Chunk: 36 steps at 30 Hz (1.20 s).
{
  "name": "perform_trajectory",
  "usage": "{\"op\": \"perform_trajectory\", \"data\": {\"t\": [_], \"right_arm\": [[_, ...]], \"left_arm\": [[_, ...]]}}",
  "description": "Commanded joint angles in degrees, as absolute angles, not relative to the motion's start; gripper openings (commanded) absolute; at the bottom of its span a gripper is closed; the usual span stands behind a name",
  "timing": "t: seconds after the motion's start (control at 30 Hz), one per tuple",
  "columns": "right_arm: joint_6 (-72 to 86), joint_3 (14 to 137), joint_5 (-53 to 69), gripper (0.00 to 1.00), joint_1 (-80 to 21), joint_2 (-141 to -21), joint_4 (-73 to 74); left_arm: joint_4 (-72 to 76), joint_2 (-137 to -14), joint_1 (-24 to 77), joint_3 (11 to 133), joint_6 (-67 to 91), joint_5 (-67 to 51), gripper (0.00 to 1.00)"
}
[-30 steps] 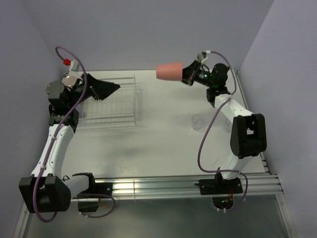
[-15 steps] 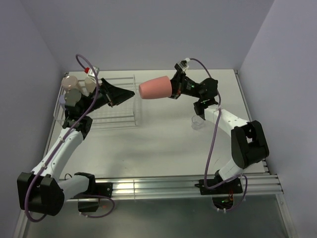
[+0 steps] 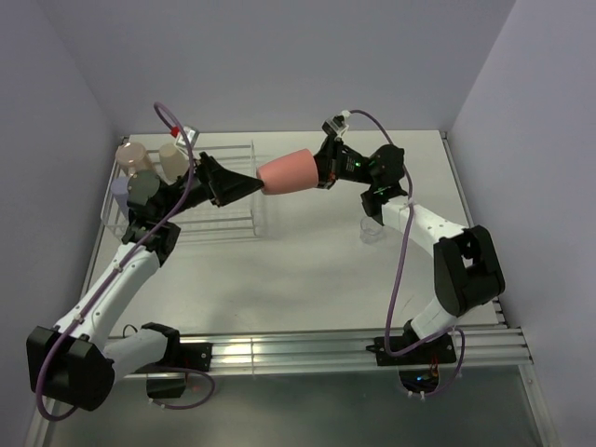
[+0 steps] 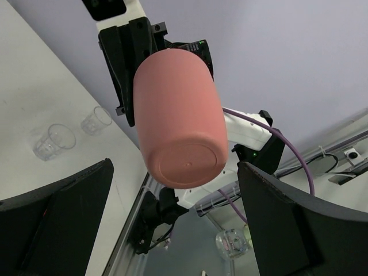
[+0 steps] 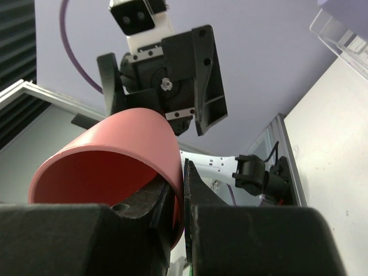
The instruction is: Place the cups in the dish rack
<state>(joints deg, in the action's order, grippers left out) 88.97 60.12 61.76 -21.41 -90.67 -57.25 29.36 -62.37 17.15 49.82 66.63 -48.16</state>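
I should grab the coral-red cup with my left gripper across its base end (image 3: 269, 177), so the cup's rim stays free to go first into the dish rack.
My right gripper (image 3: 321, 168) is shut on the rim of the coral-red cup (image 3: 287, 172), one finger inside it, and holds it on its side in the air just right of the dish rack (image 3: 216, 203). In the right wrist view the cup (image 5: 109, 164) fills the lower left. My left gripper (image 3: 250, 183) is open, its tips at the cup's base. In the left wrist view the cup's base (image 4: 181, 155) sits between the spread fingers (image 4: 57, 224). A tan cup (image 3: 130, 152), a pale cup (image 3: 173, 155) and a lavender cup (image 3: 121, 192) stand at the rack's left end.
A clear glass (image 3: 372, 229) stands on the table under the right arm; the left wrist view shows two glasses (image 4: 54, 141) (image 4: 96, 119) side by side. The walls close in on the left, back and right. A metal rail (image 3: 326, 349) runs along the near edge.
My right arm has carried the coral-red cup left and down toward the rack. My left arm has swung right, and its open fingers now meet the cup's base.
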Motion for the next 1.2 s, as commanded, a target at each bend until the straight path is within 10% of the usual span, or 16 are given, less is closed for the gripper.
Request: {"op": "perform_trajectory", "data": {"t": [0.0,0.73,1.03,1.17], "right_arm": [[86.4,63.37,63.19,0.0,-22.41,-91.23,-57.57],[85.61,64.34,62.32,0.0,-23.99,-92.11,-56.43],[84.73,64.69,62.4,0.0,-24.43,-92.28,-55.37],[83.5,64.95,62.4,0.54,-24.43,-92.2,-51.16]], "left_arm": [[31.64,-62.31,17.67,52.91,64.95,-48.69,0.99],[31.11,-62.84,20.39,52.03,64.51,-47.73,0.89],[29.18,-63.19,20.39,53.88,62.23,-47.64,0.53],[27.61,-61.8,20.13,53.53,60.74,-47.99,0.21]]}}
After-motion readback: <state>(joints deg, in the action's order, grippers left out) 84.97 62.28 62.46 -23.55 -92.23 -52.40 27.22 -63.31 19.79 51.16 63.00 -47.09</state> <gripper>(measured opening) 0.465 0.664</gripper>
